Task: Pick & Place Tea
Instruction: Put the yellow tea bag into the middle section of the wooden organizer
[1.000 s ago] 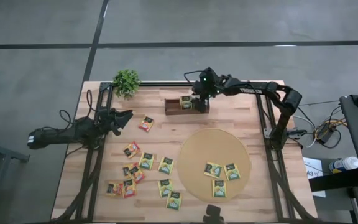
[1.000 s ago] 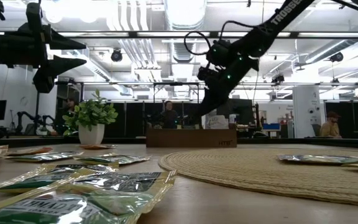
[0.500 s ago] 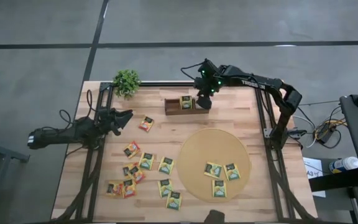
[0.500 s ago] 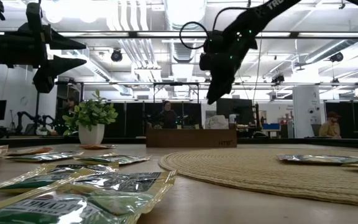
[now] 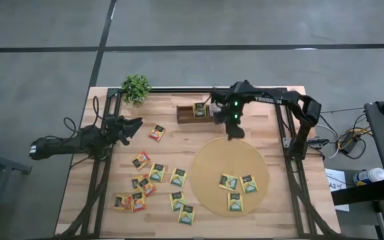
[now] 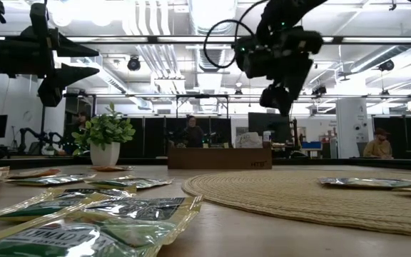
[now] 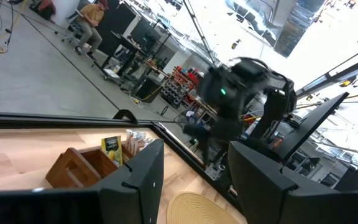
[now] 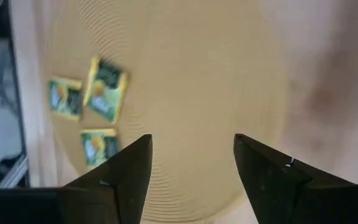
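Note:
My right gripper grabs a mat sachet by its edge (image 5: 228, 181) next. Then it places the sachet in the wooden tray (image 5: 187, 115).
Tea sachets lie flat in several places. Three sachets (image 5: 235, 189) rest on the round tan mat (image 5: 209, 160), and several more (image 5: 157, 172) lie on the wood at the table's left. One sachet (image 5: 199, 109) stands in the wooden tray (image 5: 187, 115) at the far side. My right gripper (image 5: 234, 131) hangs open and empty above the mat's far edge, pointing steeply down; its wrist view shows the three mat sachets (image 8: 107, 89). My left gripper (image 5: 136, 126) waits open at the table's left, raised and about level.
A small potted plant (image 5: 136, 87) stands at the far left corner, to the left of the tray. The mat's middle and far part (image 8: 204, 81) are bare under my right gripper. Dark frame rails (image 5: 282, 127) run along the table's left and right sides.
My right gripper has left the tray, gone up and swung toward the table's near and right edges. It now hangs over the mat's far edge. It has kept pointing steeply down. The sachets have stayed where they were.

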